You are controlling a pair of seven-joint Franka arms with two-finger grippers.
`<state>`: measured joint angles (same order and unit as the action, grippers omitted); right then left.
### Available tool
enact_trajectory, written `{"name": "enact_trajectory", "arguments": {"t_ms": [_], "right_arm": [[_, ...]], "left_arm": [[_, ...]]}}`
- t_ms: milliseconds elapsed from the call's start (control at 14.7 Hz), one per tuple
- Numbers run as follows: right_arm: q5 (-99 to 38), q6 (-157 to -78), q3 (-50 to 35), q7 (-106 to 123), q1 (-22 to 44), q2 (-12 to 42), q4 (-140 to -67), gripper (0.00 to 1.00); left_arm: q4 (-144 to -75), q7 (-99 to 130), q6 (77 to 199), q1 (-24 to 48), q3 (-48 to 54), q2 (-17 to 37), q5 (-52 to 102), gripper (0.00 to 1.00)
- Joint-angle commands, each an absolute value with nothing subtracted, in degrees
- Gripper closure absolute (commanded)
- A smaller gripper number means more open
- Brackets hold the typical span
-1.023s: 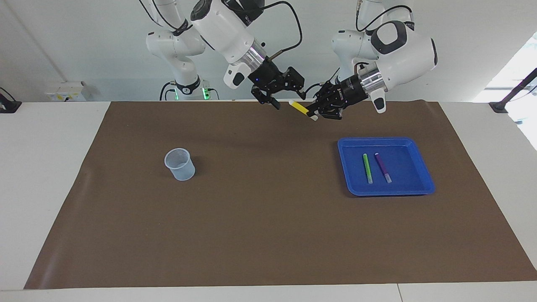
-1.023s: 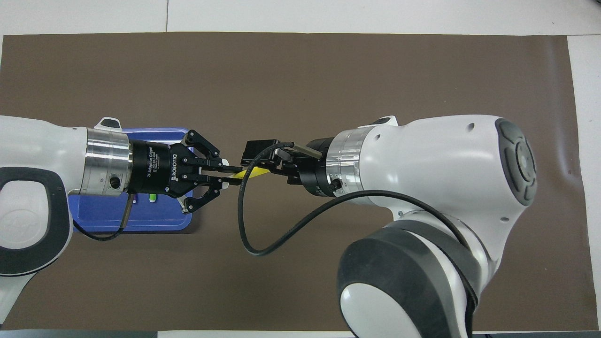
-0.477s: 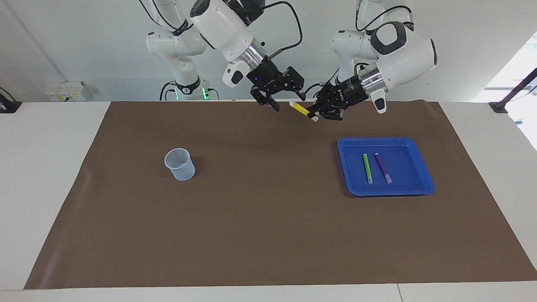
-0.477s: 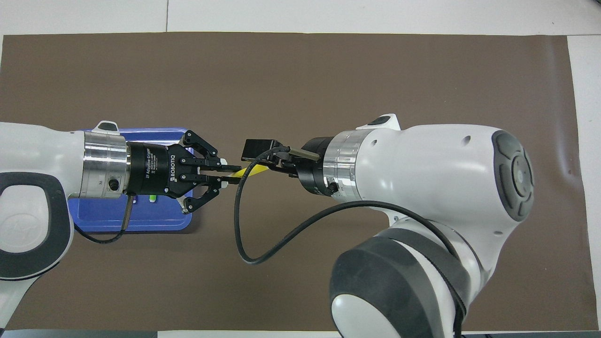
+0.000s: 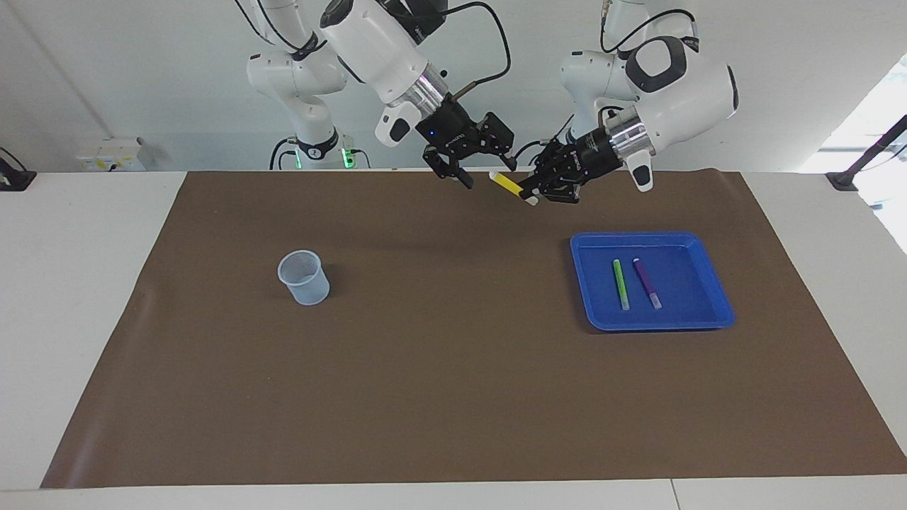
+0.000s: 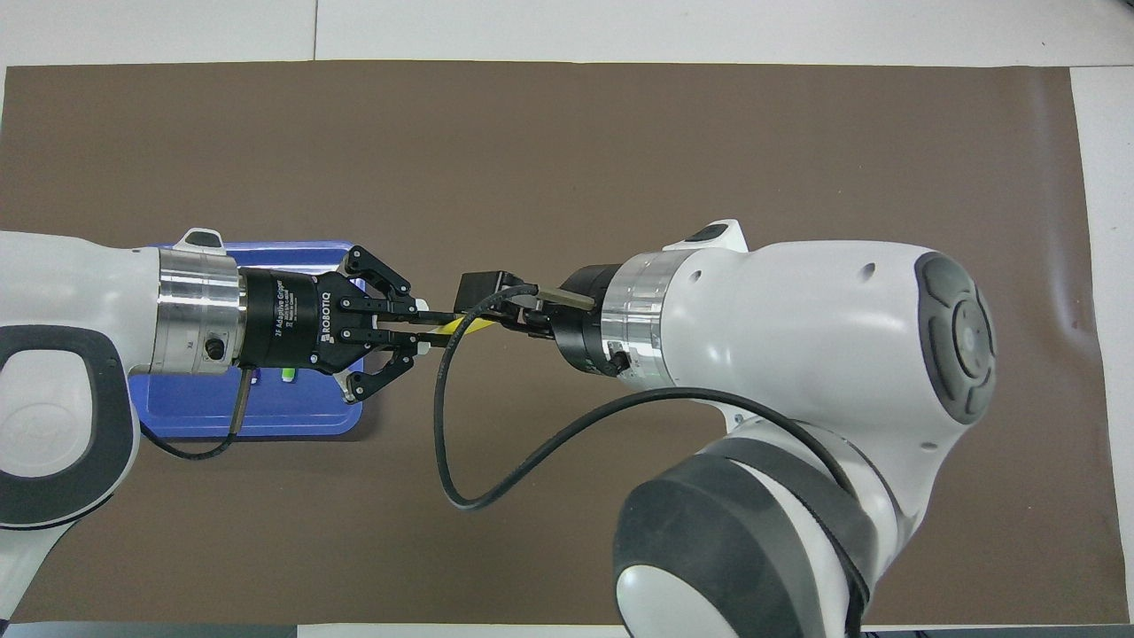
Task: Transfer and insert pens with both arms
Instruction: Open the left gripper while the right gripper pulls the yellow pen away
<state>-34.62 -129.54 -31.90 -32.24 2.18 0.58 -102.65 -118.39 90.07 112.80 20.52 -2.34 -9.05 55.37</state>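
Note:
My left gripper's fingers cover the yellow pen near its whitish tip. My right gripper next needs to grab the pen by its free upper end (image 6: 481, 324).
My left gripper (image 5: 533, 193) (image 6: 438, 325) is shut on the yellow pen (image 5: 508, 183) (image 6: 462, 326) near its whitish tip and holds it tilted in the air, over the middle of the mat. My right gripper (image 5: 489, 170) (image 6: 496, 308) is open and faces it; the pen's free end lies about between its fingers. I cannot tell whether they touch it. The green pen (image 5: 621, 283) and the purple pen (image 5: 646, 282) lie side by side in the blue tray (image 5: 680, 301). In the overhead view the left arm hides most of the tray (image 6: 266, 412).
A clear plastic cup (image 5: 303, 278) stands upright on the brown mat (image 5: 453, 382) toward the right arm's end; the right arm hides it in the overhead view. A thin black stand (image 5: 868, 152) is at the table's corner by the left arm.
My right gripper has moved a little closer to the left gripper, so its open fingers come around the pen's free end. The left gripper and the pen have barely moved.

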Motion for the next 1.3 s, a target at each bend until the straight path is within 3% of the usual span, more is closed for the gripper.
{"name": "enact_trajectory", "arguments": {"t_ms": [0, 136, 750, 818, 1227], "right_arm": [[-34.2, -130.7, -32.6, -31.5, 1.7, 0.0, -103.6, 0.65], [-34.2, -130.6, -32.6, -31.5, 1.7, 0.0, -103.6, 1.00], [-30.3, -130.7, -32.6, -31.6, 1.5, 0.4, -103.2, 1.00], [-30.3, -130.6, -32.5, -31.6, 1.3, 0.4, -103.2, 1.00], [-19.6, -128.2, -30.3, -30.9, 0.3, -0.3, -105.4, 1.00]], "left_arm": [[-120.8, 90.6, 114.5, 21.3, -2.6, -11.1, 56.5, 1.00], [-120.8, 90.6, 114.5, 21.3, -2.7, -11.1, 56.8, 1.00], [-120.7, 90.5, 114.4, 21.3, -2.7, -11.1, 56.9, 1.00], [-120.6, 90.5, 114.5, 21.4, -2.7, -11.1, 56.9, 0.01], [-120.6, 89.9, 114.1, 20.7, -2.9, -11.5, 56.2, 0.00]]}}
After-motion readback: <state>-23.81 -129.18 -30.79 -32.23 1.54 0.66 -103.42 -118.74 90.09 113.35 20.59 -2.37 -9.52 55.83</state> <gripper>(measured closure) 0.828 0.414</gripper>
